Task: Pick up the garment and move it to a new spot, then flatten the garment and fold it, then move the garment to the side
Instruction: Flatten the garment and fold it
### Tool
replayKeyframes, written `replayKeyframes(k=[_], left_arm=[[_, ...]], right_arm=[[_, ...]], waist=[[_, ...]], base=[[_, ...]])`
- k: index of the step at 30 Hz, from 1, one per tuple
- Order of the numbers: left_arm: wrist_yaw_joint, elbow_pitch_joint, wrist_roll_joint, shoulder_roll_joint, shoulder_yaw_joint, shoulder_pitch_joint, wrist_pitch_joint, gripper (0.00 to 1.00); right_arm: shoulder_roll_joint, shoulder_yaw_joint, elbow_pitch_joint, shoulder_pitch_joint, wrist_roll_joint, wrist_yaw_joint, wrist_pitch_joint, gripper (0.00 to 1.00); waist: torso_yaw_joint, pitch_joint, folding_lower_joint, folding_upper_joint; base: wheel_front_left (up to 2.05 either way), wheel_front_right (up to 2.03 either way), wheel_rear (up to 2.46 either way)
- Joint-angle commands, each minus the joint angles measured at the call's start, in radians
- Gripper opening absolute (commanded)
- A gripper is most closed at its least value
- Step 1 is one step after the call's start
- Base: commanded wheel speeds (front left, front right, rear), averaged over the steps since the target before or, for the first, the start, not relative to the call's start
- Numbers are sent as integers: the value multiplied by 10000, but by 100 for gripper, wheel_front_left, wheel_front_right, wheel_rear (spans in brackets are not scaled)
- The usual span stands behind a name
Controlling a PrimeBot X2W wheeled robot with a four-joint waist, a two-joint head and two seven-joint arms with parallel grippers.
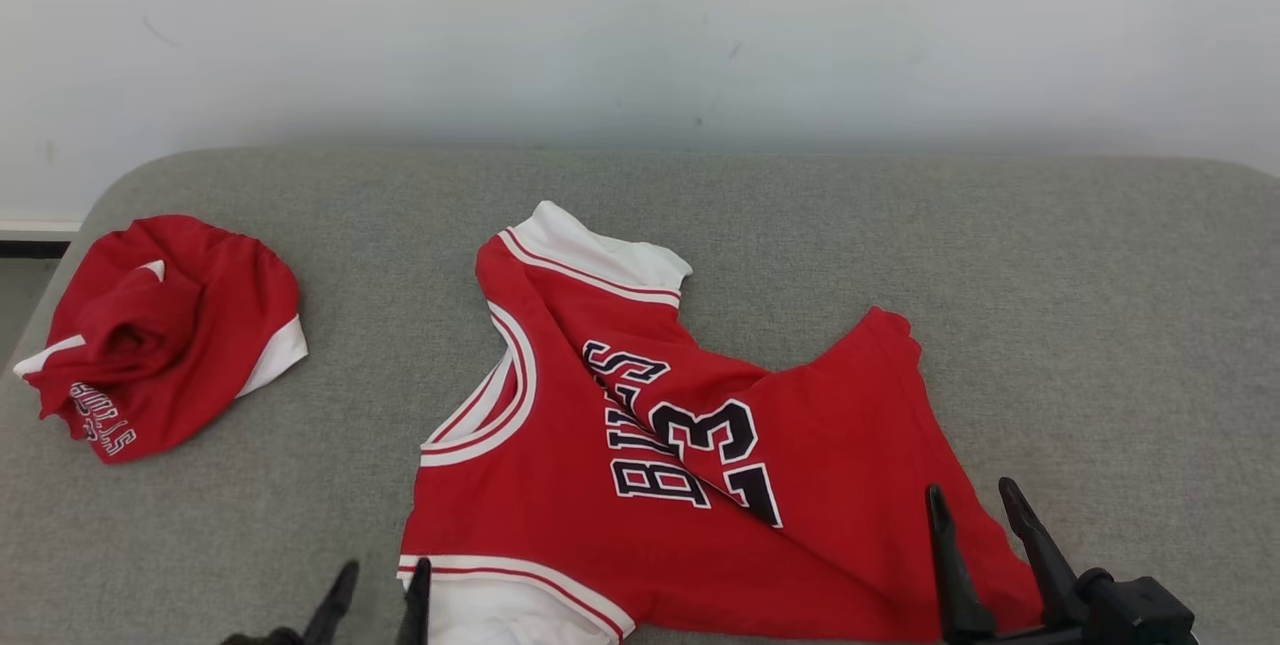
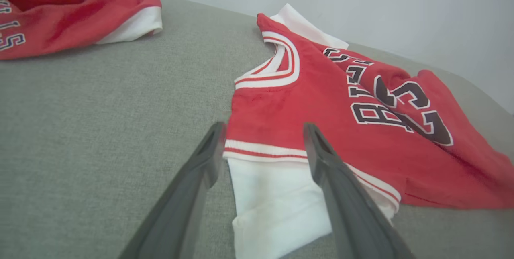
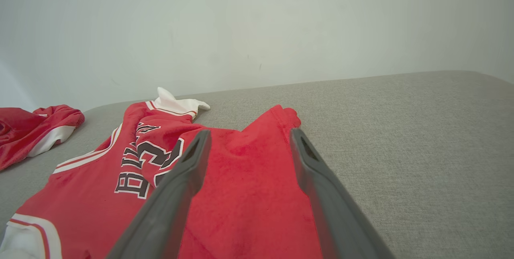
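Observation:
My right gripper grabs the red jersey (image 1: pixel 828 465) by its bottom hem corner (image 1: pixel 1017 607) next, to flatten the rumpled jersey.
The garment (image 1: pixel 640 445) is a red jersey with white sleeves, white trim and dark lettering. It lies rumpled on the grey padded table, one fold running across its number. My left gripper (image 1: pixel 382 580) stands open at the jersey's near white sleeve (image 2: pixel 277 202), fingers either side of the sleeve's edge in the left wrist view (image 2: pixel 263 130), holding nothing. My right gripper (image 1: pixel 975 505) is open above the jersey's near right hem, and in the right wrist view (image 3: pixel 249 138) red cloth (image 3: pixel 249 194) lies beneath its spread fingers.
A second red garment (image 1: pixel 160 330) lies bunched at the table's left end, also seen in the left wrist view (image 2: pixel 68 8). The grey table (image 1: pixel 1100 325) has bare cloth to the right and behind the jersey. A pale wall rises behind.

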Motion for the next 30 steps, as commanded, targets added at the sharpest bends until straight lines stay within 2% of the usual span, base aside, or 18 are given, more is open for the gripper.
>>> replayKeyframes(k=[1, 6, 14, 30], left_arm=[[70, -211, 159, -56, 194, -134, -45, 100], [211, -983, 748, -419, 1232, 55, -39, 100], [77, -1343, 1624, -769, 2419, 394, -40, 100], [-323, -1243, 2512, -1105, 3285, 692, -41, 100]], right_arm=[[-43, -11, -19, 34, -57, -28, -3, 100], [-72, 44, -66, 112, -148, -28, -3, 100], [-172, -16, -156, 290, -253, -28, -3, 100], [-305, -131, -279, 800, -288, -28, -3, 100]], waist=[[-94, -72, 1, 0], [-355, -213, 1, 0], [-708, -492, 1, 0], [-853, -828, 1, 0]], base=[[0, 0, 0], [0, 0, 0], [0, 0, 0], [0, 0, 0]])
